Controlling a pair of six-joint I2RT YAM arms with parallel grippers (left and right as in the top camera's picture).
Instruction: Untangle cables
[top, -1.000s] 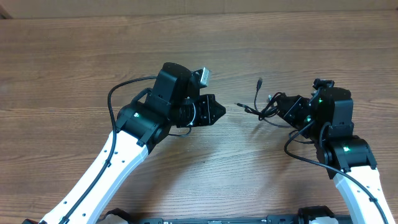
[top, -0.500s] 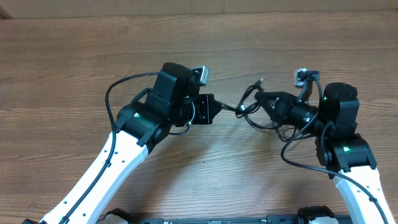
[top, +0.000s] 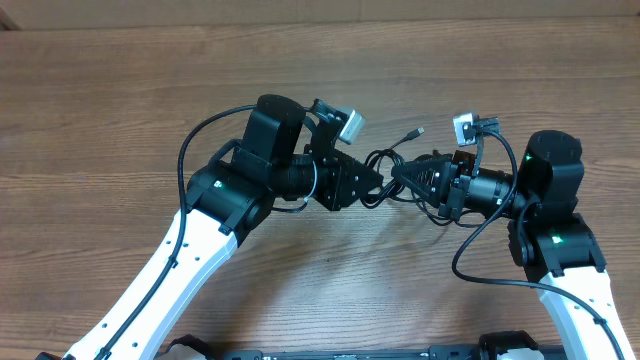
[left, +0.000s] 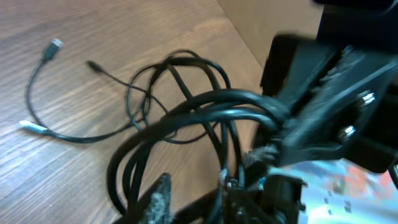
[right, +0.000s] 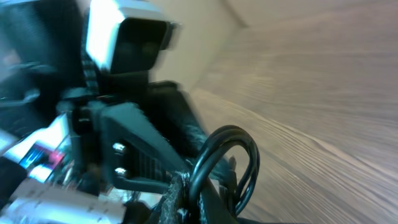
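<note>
I should next grab the cables with my left gripper by the looped parts facing my right gripper. The cables' plug ends stay loose that way, to pull the parts apart.
The cables (top: 377, 158) are a bundle of thin black cords hanging between my two grippers above the middle of the table. One plug end (top: 417, 131) sticks out toward the back. My right gripper (top: 405, 176) points left and is shut on the cables (right: 231, 147), several strands pinched between its worn pads (right: 177, 194). My left gripper (top: 368, 181) faces it tip to tip, its jaws slightly parted. In the left wrist view the cables (left: 186, 102) loop just ahead of the left gripper (left: 196, 198), bare wood shows between its fingers, and loose ends trail to a metal plug (left: 55, 45).
Bare wooden table (top: 120, 90) lies all around, with a cardboard-coloured wall (top: 320, 12) along the far edge. Thicker black arm wiring (top: 190, 150) arcs beside the left arm and another lead (top: 470, 255) curls by the right arm.
My right gripper has carried the cables left and up to meet the left gripper. The left gripper has turned toward it and its jaws have parted from shut.
</note>
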